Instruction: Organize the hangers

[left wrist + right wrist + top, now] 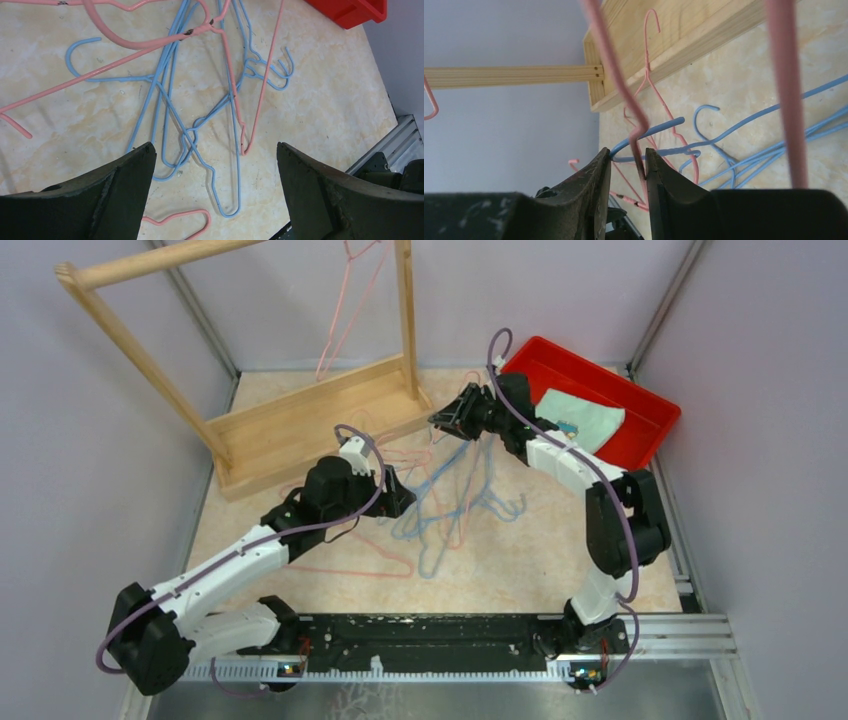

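The left gripper grabs the pink hanger partway along its shoulder (422,462) (199,27) next, and the hook stays free, to hang the hanger on the wooden rack.
A tangle of light blue and pink hangers (450,505) lies on the table's middle; it also shows in the left wrist view (200,100). One pink hanger (345,310) hangs on the wooden rack. My left gripper (400,495) hovers open and empty over the pile's left side, with its jaws wide apart (215,145). My right gripper (445,423) is above the pile's far edge. Its jaws (628,152) are nearly closed on a pink hanger wire (636,145). A blue hanger hook (659,127) lies across the fingertips.
The wooden rack (300,425) stands at the back left, its base near both grippers. A red bin (655,405) holding a pale green cloth (580,418) sits at the back right. A lone pink hanger (350,565) lies nearer the arm bases.
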{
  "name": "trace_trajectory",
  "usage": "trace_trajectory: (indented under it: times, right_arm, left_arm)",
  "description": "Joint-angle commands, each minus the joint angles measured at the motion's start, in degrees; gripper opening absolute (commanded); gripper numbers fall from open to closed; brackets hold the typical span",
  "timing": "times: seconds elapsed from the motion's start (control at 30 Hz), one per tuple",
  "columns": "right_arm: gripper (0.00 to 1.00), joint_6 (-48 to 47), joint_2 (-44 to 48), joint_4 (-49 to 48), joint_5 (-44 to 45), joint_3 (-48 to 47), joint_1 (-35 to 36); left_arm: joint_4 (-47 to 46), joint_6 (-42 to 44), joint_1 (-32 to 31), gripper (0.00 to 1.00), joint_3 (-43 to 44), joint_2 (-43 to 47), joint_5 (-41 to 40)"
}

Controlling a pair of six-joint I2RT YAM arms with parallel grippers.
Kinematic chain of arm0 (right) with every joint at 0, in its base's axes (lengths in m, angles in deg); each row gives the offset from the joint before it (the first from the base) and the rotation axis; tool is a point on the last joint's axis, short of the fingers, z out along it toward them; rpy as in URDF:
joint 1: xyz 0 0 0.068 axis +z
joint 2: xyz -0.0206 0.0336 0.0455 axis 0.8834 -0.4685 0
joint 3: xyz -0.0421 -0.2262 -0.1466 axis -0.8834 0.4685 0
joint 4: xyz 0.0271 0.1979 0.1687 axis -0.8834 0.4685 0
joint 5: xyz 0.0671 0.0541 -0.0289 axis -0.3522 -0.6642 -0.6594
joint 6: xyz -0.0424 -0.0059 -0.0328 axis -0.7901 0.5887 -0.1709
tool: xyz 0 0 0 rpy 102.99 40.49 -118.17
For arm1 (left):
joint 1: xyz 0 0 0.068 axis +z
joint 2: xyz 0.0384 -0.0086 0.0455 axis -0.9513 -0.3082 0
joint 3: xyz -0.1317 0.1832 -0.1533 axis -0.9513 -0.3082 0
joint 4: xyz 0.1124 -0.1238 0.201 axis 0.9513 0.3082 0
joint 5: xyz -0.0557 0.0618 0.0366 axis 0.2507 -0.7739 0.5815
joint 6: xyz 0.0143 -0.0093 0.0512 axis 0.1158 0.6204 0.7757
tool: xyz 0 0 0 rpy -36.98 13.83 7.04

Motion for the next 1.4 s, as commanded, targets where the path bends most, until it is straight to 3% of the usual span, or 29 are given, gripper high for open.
trace_trajectory:
  times: [0.0, 0.2, 0.3, 0.4, 0.47, 0.67, 0.7, 1.0, 1.37]
  right_arm:
    - [0.32, -0.1, -3.8, 1.4, -3.6, 2.8, -0.6]
    - [0.46, 0.0, -5.7, -0.5, -7.5, 1.7, -0.7]
    - [0.48, 0.0, -5.7, -1.1, -8.8, 1.4, -0.6]
    - [0.6, -1.2, -5.1, -0.7, -9.7, 0.5, -0.7]
    - [0.52, -2.6, -4.8, 0.1, -9.9, -0.3, -0.7]
    - [0.03, 0.4, -5.1, -5.5, -10.8, 1.0, -0.8]
    - [0.0, 1.3, -5.3, -6.5, -10.8, 1.4, -0.9]
    - [0.0, 20.5, -0.6, -23.0, -5.9, 9.8, -3.8]
    - [0.0, 32.6, 4.4, -27.1, -5.7, 7.3, -4.5]
  left_arm:
    - [-0.9, -0.1, -0.5, 0.95, 1.5, -0.5, -0.9]
    - [-1.4, 0.5, -0.6, 0.96, 1.9, -1.5, -0.8]
    - [-1.6, 0.5, -0.6, 0.96, 2.2, -1.7, -0.8]
    - [-1.5, 0.8, -0.6, 0.96, 2.2, -1.8, -1.1]
    - [-1.6, 0.9, -0.6, 0.96, 2.3, -1.9, -1.2]
    - [-1.4, 1.1, -0.7, 0.96, 2.7, -2.3, -0.6]
    - [-1.3, 1.1, -0.7, 0.96, 2.7, -2.3, -0.6]
    - [-4.4, 1.1, -1.1, 0.98, 1.5, -1.8, -0.7]
    - [-15.0, 5.7, -2.7, 1.0, -1.9, -6.5, -1.5]
